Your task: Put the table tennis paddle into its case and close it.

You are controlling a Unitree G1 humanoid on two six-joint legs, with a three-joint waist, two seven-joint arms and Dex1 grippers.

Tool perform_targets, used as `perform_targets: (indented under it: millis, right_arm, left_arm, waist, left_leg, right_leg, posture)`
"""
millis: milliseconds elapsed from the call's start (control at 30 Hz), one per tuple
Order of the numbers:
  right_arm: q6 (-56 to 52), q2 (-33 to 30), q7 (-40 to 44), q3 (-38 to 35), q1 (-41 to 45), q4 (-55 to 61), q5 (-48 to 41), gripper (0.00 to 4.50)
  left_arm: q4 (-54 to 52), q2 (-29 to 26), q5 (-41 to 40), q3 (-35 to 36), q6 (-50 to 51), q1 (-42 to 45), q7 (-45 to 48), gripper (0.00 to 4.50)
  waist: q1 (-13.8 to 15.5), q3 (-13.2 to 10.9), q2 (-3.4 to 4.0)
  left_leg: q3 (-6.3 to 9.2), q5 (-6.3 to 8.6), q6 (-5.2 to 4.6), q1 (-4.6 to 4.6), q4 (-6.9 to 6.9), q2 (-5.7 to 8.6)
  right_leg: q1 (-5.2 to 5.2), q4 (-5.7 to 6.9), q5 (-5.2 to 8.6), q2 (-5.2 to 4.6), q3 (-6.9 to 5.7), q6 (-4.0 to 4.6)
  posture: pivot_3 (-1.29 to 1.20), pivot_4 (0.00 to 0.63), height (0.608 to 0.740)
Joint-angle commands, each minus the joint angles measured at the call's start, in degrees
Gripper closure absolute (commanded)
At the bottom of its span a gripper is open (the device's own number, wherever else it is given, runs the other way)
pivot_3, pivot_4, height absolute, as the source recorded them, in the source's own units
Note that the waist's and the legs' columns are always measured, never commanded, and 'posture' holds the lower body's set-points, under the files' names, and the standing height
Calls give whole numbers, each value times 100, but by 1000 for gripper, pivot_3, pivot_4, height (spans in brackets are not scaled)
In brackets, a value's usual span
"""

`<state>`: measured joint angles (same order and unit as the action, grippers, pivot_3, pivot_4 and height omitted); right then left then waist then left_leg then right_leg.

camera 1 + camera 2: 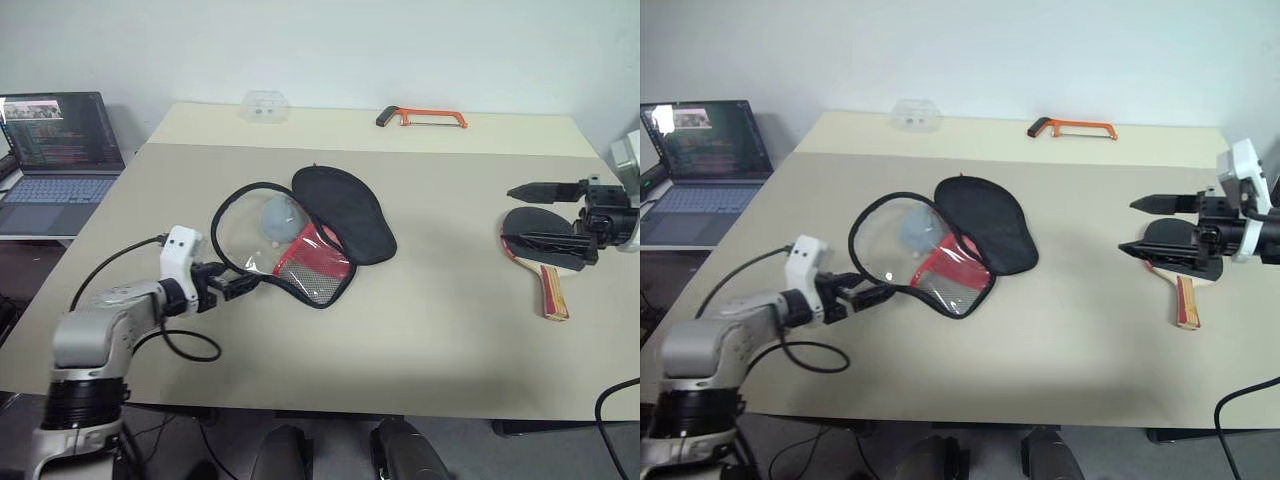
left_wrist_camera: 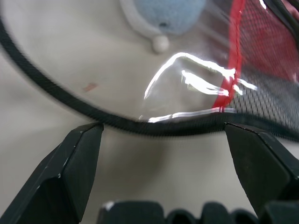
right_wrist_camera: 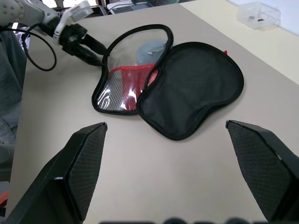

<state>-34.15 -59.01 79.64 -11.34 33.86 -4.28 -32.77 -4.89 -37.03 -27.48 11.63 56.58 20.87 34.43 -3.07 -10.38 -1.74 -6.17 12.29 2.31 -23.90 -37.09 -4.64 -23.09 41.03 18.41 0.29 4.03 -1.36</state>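
Note:
The clear panel (image 1: 245, 235) is slack and spread wide. The left gripper should next grab that half of the case by its raised black zip edge (image 1: 262, 276).
The case (image 1: 300, 235) lies unzipped and spread open at the table's middle. Its black fabric half (image 3: 191, 88) is folded out toward the far right. Its clear panel half (image 2: 187, 79), with red mesh, faces up, and the grey-white charm (image 1: 279, 216) shows through it. My left gripper (image 1: 236, 285) is open, low over the table, its fingertips at the clear half's near-left rim. The table tennis paddle (image 1: 552, 290) lies flat at the right, black face up, striped wooden handle toward the front edge. My right gripper (image 1: 1132, 227) hovers open above the paddle's face, pointing left toward the case.
An open laptop (image 1: 60, 150) sits on a lower surface to the left. An orange hacksaw (image 1: 420, 117) and a clear plastic box (image 1: 265, 105) rest near the table's far edge. A black cable (image 1: 185, 345) loops beside my left arm near the front edge.

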Motion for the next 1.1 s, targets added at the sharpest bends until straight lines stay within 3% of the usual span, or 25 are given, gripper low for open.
perform_targets:
  millis: [33, 333, 767, 900, 1100]
  right_arm:
    - [45, -41, -28, -41, 147, 95, -48, 16]
    - [132, 10, -64, 17, 173, 0, -10, 16]
    - [206, -3, -65, 96, 348, -163, 67, 16]
    - [190, -31, -85, 62, 331, -138, 60, 0]
    - [164, -80, -143, -49, 189, -41, 23, 0]
  left_arm:
    - [-404, 97, -97, 94, 365, 149, -348, 0]
    - [-745, 328, -375, 413, 814, 263, -725, 0]
    - [-506, 984, -201, 152, 896, 534, -1405, 0]
    - [-378, 1090, -170, 168, 835, 661, -1523, 1235]
    - [-148, 1106, -94, 112, 740, 810, -1529, 3471]
  waist:
    - [-8, 0, 0]
    - [-11, 0, -1]
    - [-2, 0, -1]
    - [-4, 0, -1]
    - [-4, 0, -1]
  left_leg:
    - [-1, 0, 0, 1, 1, 1]
    - [2, -10, 17, 2, 0, 1]
    - [7, -11, 19, 1, 1, 4]
    - [9, -12, 21, 2, 1, 4]
    - [9, -13, 23, 3, 1, 4]
  right_leg:
    - [0, 0, 0, 0, 0, 0]
    - [2, -2, 0, 0, 0, 0]
    - [7, -5, 0, 0, 2, 0]
    - [8, -6, 0, 0, 2, 0]
    - [9, -7, 0, 0, 1, 0]
  posture:
    - [0, 150, 740]
    - [0, 150, 740]
    - [0, 150, 740]
    - [0, 150, 740]
    - [0, 150, 740]
